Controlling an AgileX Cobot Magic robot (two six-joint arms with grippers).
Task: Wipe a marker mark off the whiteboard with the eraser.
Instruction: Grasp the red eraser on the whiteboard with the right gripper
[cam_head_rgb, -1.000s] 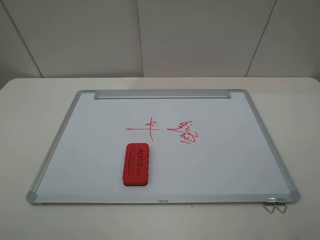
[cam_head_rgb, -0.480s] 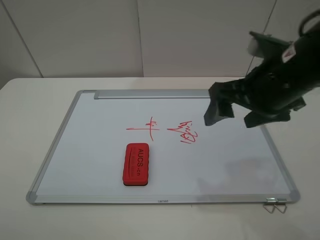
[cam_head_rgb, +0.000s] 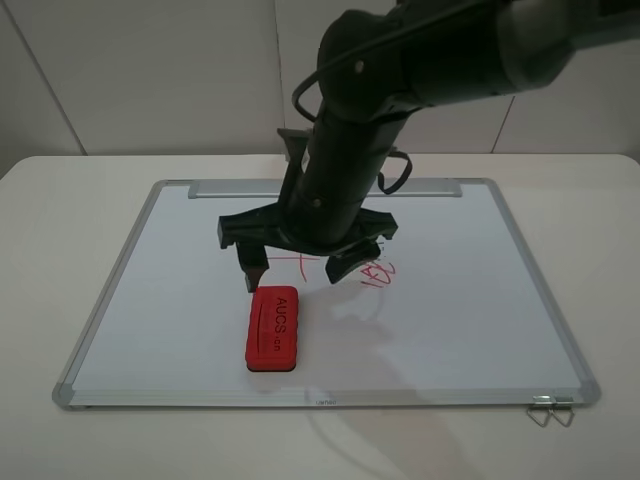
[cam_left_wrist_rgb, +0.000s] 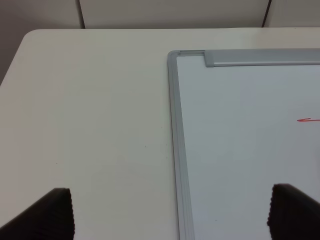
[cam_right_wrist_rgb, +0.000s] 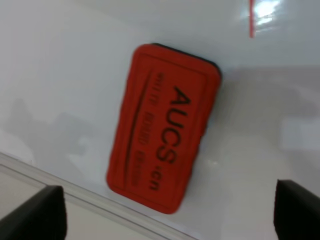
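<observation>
The red eraser has the AUCS lettering on its top, and my right gripper next needs to grab it by its long edges (cam_head_rgb: 294, 319) to wipe the marker mark off the whiteboard (cam_head_rgb: 110, 290).
The red eraser (cam_head_rgb: 273, 328) lies flat on the whiteboard (cam_head_rgb: 110, 290), near its front edge, with the "AUCS" lettering up. My right gripper (cam_head_rgb: 298, 266) hangs open just beyond the eraser's far end, reaching in from the upper right. In the right wrist view the eraser (cam_right_wrist_rgb: 162, 127) sits between the two dark fingertips (cam_right_wrist_rgb: 35, 215), untouched. The thin red marker mark (cam_head_rgb: 292, 257) is mostly hidden behind this gripper. In the left wrist view my left gripper (cam_left_wrist_rgb: 175, 217) is open over the whiteboard's left frame (cam_left_wrist_rgb: 173, 100), and the mark's left tip (cam_left_wrist_rgb: 307, 120) shows.
A denser red scribble (cam_head_rgb: 380, 271) peeks out right of the right gripper. The silver tray strip (cam_head_rgb: 440, 187) runs along the board's far edge. A metal clip (cam_head_rgb: 550, 410) sits at the board's front right corner. White table (cam_left_wrist_rgb: 90, 125) surrounds the board.
The right arm has swung from the board's right side to its middle and lowered. Its open gripper now hangs by the eraser and covers most of the cross mark. The eraser has not moved.
</observation>
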